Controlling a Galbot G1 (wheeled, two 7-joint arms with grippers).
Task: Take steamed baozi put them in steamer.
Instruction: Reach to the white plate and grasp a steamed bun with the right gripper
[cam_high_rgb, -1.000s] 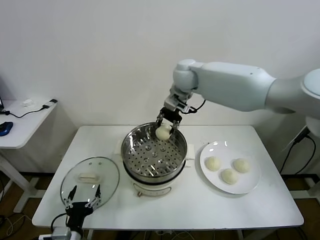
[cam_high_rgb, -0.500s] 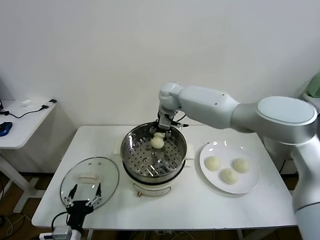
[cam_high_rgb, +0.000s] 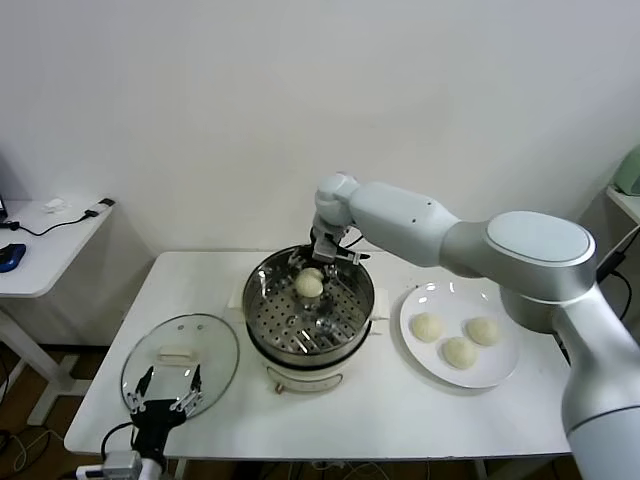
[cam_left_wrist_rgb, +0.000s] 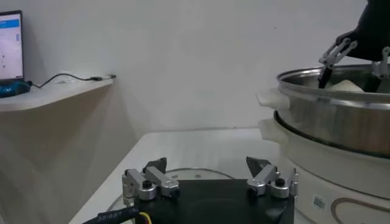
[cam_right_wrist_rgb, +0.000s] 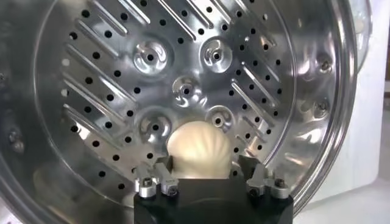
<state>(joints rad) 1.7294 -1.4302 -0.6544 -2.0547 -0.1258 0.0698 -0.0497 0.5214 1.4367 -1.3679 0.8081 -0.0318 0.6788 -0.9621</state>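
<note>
My right gripper grabs a steamed baozi on the white plate by its domed sides next, to fill the steamer with another bun.
One steamed baozi (cam_high_rgb: 309, 285) lies on the perforated tray of the steamer (cam_high_rgb: 262, 290), toward its back. My right gripper (cam_high_rgb: 320, 265) reaches down into the pot and stands open, a finger on each side of that bun (cam_right_wrist_rgb: 200, 152), which rests on the tray (cam_right_wrist_rgb: 183, 61). Three more baozi (cam_high_rgb: 427, 326) (cam_high_rgb: 483, 330) (cam_high_rgb: 459, 351) sit on the white plate (cam_high_rgb: 500, 375) to the steamer's right. My left gripper (cam_high_rgb: 165, 385) is parked open and empty at the table's front left, over the glass lid (cam_high_rgb: 180, 350).
The glass lid with its white handle lies flat to the left of the steamer. A low side table (cam_high_rgb: 50, 240) with cables stands off to the far left. The wall is close behind the table.
My right gripper came down into the steamer with the baozi and opened; the bun now rests on the tray. The left arm has not moved.
</note>
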